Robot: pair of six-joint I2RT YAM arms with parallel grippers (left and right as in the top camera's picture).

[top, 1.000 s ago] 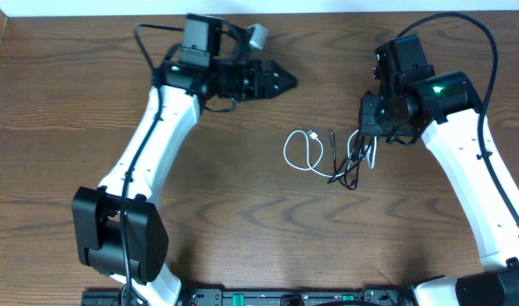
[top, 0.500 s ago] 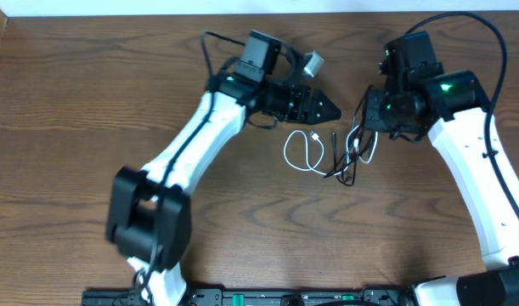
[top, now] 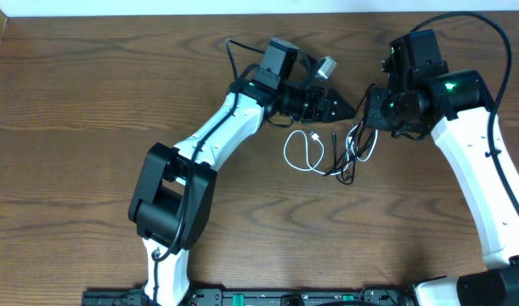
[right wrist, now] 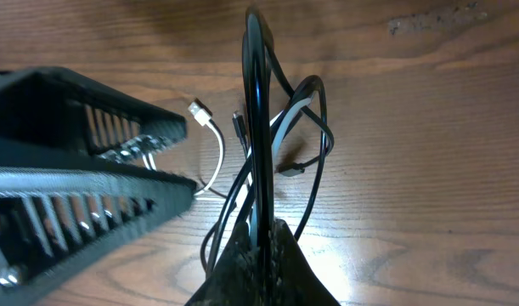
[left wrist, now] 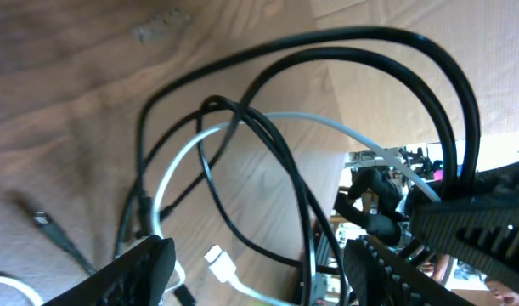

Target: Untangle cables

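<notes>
I will next use my left gripper to grab the black parts of the hanging tangle, so that the cables can be untangled. The white cable (top: 285, 153) (left wrist: 162, 185) should stay outside my left gripper's fingers.
The white cable (top: 285, 153) lies in a loop on the table, and its far part rises with the black cable (top: 344, 170) into my right gripper (top: 367, 119). That gripper (right wrist: 261, 246) is shut on both cords, a black strand (right wrist: 257, 102) and a white strand (right wrist: 280, 127) hanging down from its tips. My left gripper (top: 351, 109) sits just left of the right one, open. In the left wrist view its fingers (left wrist: 144, 272) flank the hanging tangle: black loops (left wrist: 276, 144), a pale white strand (left wrist: 183, 153) and a white plug (left wrist: 215, 255).
The wooden table (top: 72, 127) carries only the cords. My left gripper's ribbed body (right wrist: 89, 178) fills the left side of the right wrist view, close to the held cords. The held black cable arcs across the left wrist view.
My left arm has swung right from the back left of the table up to the cables beside the right gripper. The right gripper has shifted slightly back, still holding the cords.
</notes>
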